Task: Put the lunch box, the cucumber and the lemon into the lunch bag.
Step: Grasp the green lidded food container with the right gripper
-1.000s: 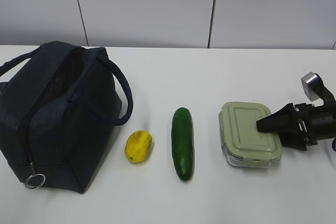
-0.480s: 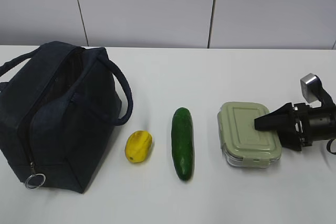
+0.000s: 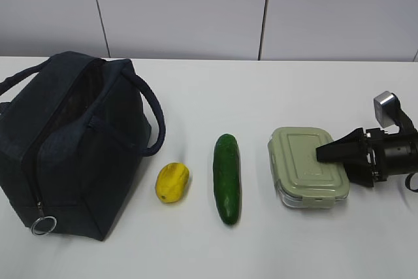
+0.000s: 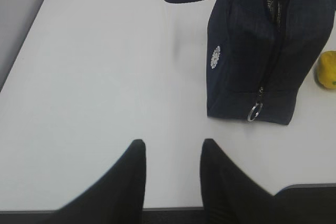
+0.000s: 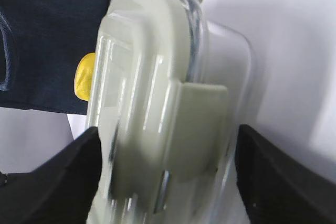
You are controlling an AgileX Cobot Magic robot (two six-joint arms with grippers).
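Note:
I should next use my left gripper to grab the lunch bag by the fabric edge of its opening, a thin part, because the bag's padded body is far wider than my fingers.
The sage-lidded lunch box lies flat on the table at the right. My right gripper reaches in from the right and stands open, one finger over the lid. In the right wrist view the lunch box fills the space between the two black fingers of the right gripper, blurred. The cucumber lies in the middle and the lemon to its left. The navy lunch bag stands at the left with its top unzipped. My left gripper hangs open over bare table, near the lunch bag.
The bag's handles loop out to either side and a metal ring pull hangs at its front corner. The table's near edge runs just below my left fingers. A grey panelled wall backs the table.
The lunch box has slid a little to the left as my right gripper edged in around it. Bag, lemon and cucumber have not moved.

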